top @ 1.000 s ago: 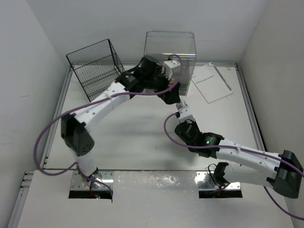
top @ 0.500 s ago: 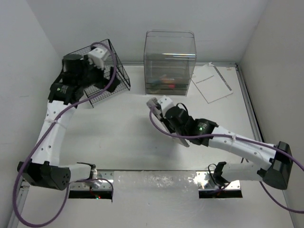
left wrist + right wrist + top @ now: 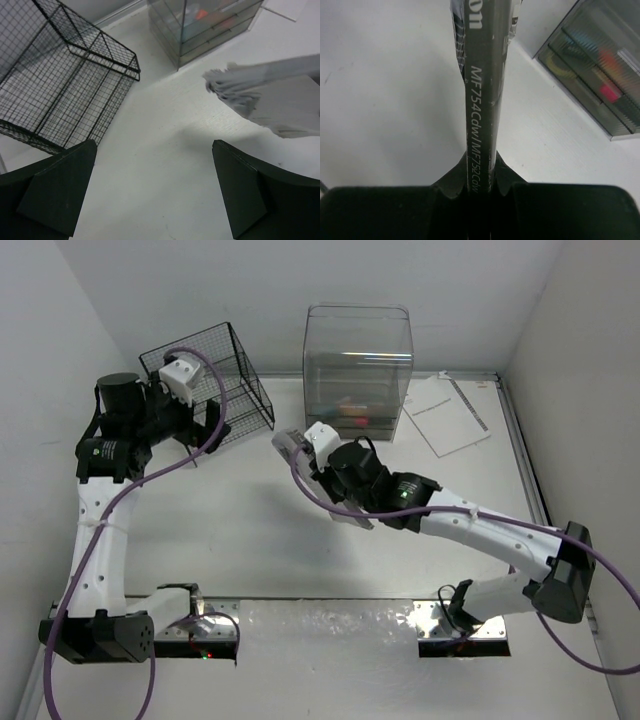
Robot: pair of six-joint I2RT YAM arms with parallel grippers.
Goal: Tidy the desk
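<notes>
I will move my left gripper to the booklet [image 3: 288, 444] and grab the end that sticks out of my right gripper, so the rest stays free to go into the basket.
The white desk [image 3: 260, 540] holds everything. My right gripper [image 3: 330, 472] is shut on a thick grey booklet [image 3: 288, 444] and holds it on edge above the desk's middle. In the right wrist view the booklet's dark printed spine [image 3: 482, 90] runs straight up out of the gripper [image 3: 482, 175]. My left gripper [image 3: 212, 422] is open and empty, above the desk just in front of the black wire basket [image 3: 205, 380]. In the left wrist view the left gripper [image 3: 155, 150] has its fingers [image 3: 60, 190] wide apart. The booklet [image 3: 270, 95] is at the right there.
A clear plastic drawer box [image 3: 357, 370] with coloured items stands at the back centre; it also shows in the wrist views [image 3: 210, 25] [image 3: 600, 80]. A white sheet of paper [image 3: 445, 415] lies at the back right. The wire basket [image 3: 65, 85] is at the back left.
My left arm has swung from the clear box to the left, ending by the wire basket. My right gripper has carried the booklet left and farther from me, toward the basket.
</notes>
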